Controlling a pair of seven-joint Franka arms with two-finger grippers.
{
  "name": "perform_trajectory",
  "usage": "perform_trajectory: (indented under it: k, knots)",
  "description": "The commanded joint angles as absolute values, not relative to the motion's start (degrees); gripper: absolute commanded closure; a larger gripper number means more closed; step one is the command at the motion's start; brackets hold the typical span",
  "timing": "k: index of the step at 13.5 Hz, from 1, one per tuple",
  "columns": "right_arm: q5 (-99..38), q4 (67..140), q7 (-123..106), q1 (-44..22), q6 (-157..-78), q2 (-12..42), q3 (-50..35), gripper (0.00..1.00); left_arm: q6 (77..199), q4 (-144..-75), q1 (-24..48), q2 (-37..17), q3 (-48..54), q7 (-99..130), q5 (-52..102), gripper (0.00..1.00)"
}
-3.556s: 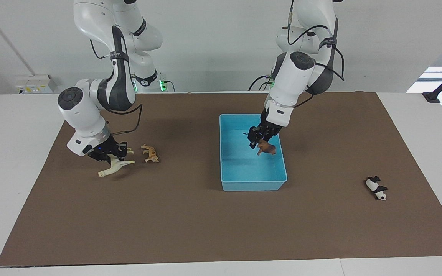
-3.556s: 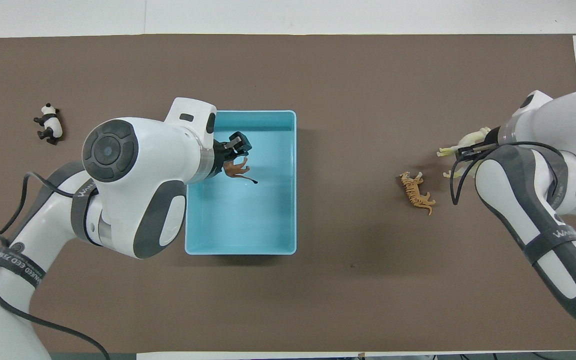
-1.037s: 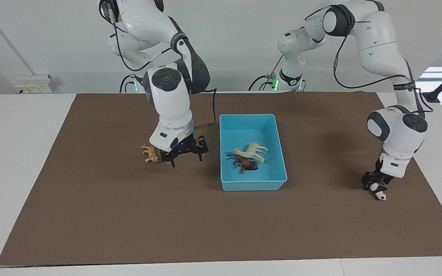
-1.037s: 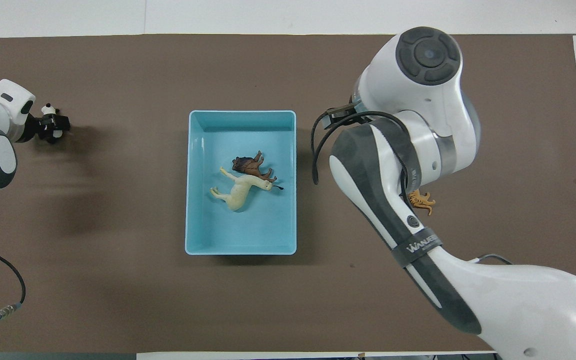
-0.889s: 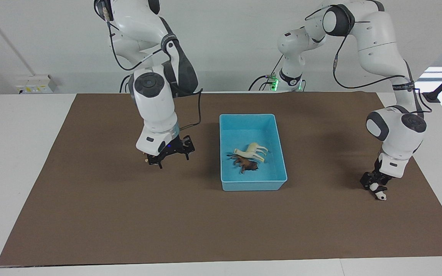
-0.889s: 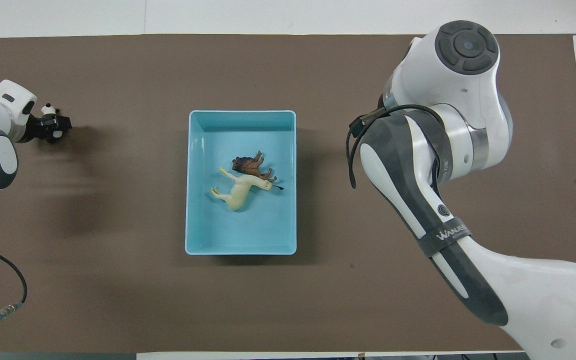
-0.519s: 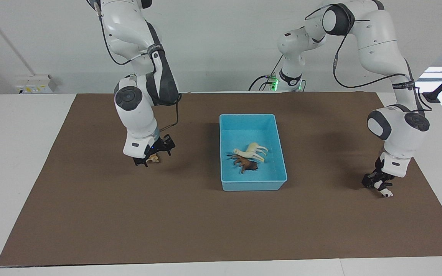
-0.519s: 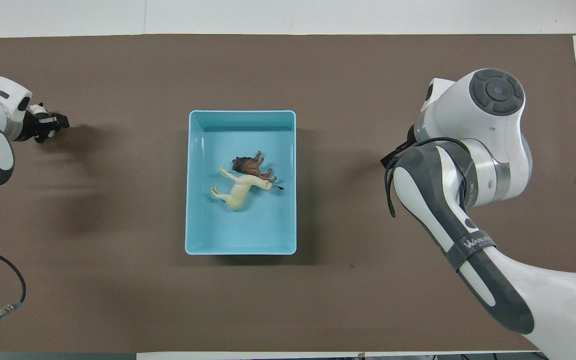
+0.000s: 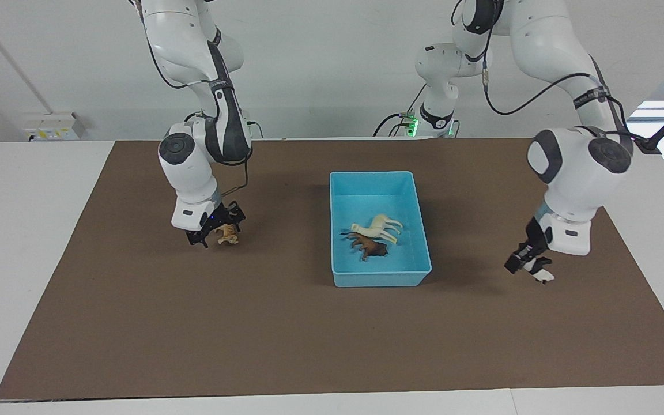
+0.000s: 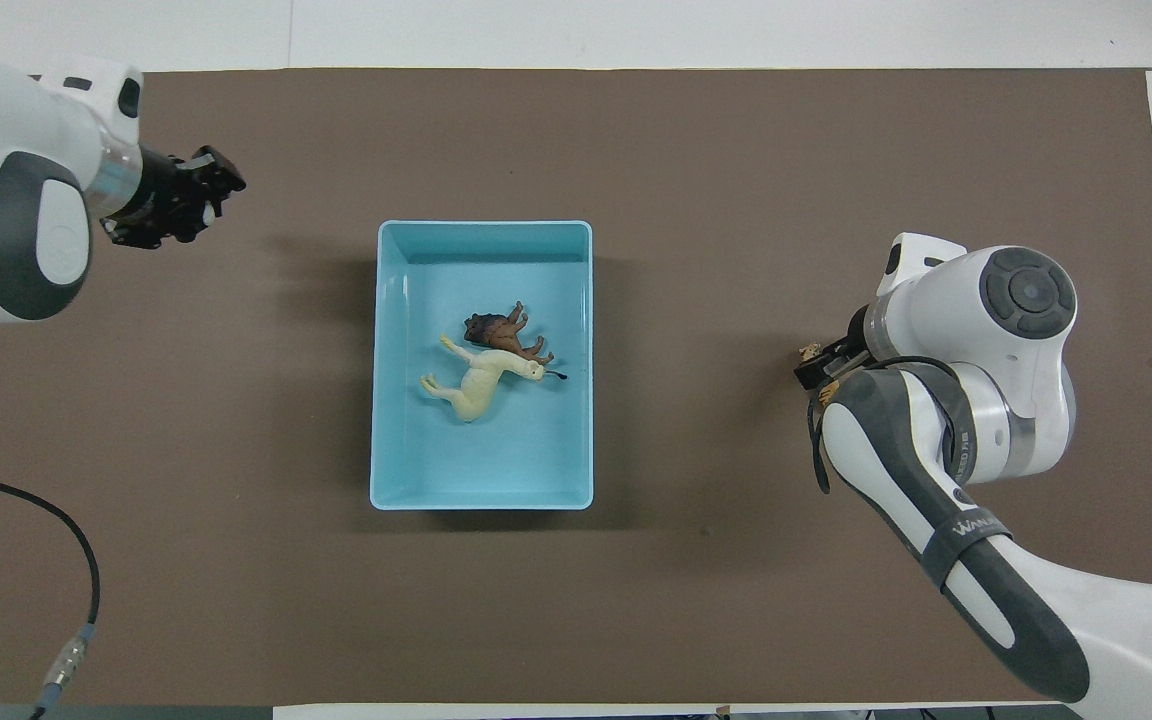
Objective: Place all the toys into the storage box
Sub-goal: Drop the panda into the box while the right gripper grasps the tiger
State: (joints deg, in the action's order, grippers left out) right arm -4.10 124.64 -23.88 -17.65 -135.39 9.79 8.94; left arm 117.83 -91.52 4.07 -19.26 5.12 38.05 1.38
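Note:
My right gripper grabs the orange striped tiger by the middle of its body next. The tiger then goes into the light blue storage box (image 10: 482,462).
The light blue storage box (image 9: 380,279) stands mid-table, also in the overhead view (image 10: 483,499). In it lie the cream horse (image 9: 377,226) (image 10: 476,385) and the brown animal (image 9: 371,248) (image 10: 501,332). My left gripper (image 9: 531,268) (image 10: 191,200) is shut on the panda (image 9: 542,277) and holds it above the mat, toward the left arm's end of the table. My right gripper (image 9: 217,229) (image 10: 816,366) is low over the orange tiger (image 9: 228,233), with its fingers open on either side of it. The right arm hides most of the tiger (image 10: 826,393) from above.
A brown mat (image 9: 286,334) covers the table. White table margins show at both ends. A black cable (image 10: 66,560) hangs from the left arm. Nothing else stands on the mat.
My left gripper has lifted the panda off the mat and carried it toward the box. My right gripper has moved away from the box and down around the tiger.

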Motion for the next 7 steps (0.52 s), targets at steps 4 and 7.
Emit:
perform_trajectory:
  k: [4,7]
  knots:
    - [-4.3,130.7,-22.4,-17.3,-139.1,6.8,8.3,0.0,116.0,-98.0,26.2,-12.8,3.7,61.5,2.1,1.0]
    - [-4.3,131.5,-22.2,-17.5,-139.9,6.6,8.3,0.0,120.7,-106.6,28.5,-9.2,3.7,61.5,2.1,0.0]
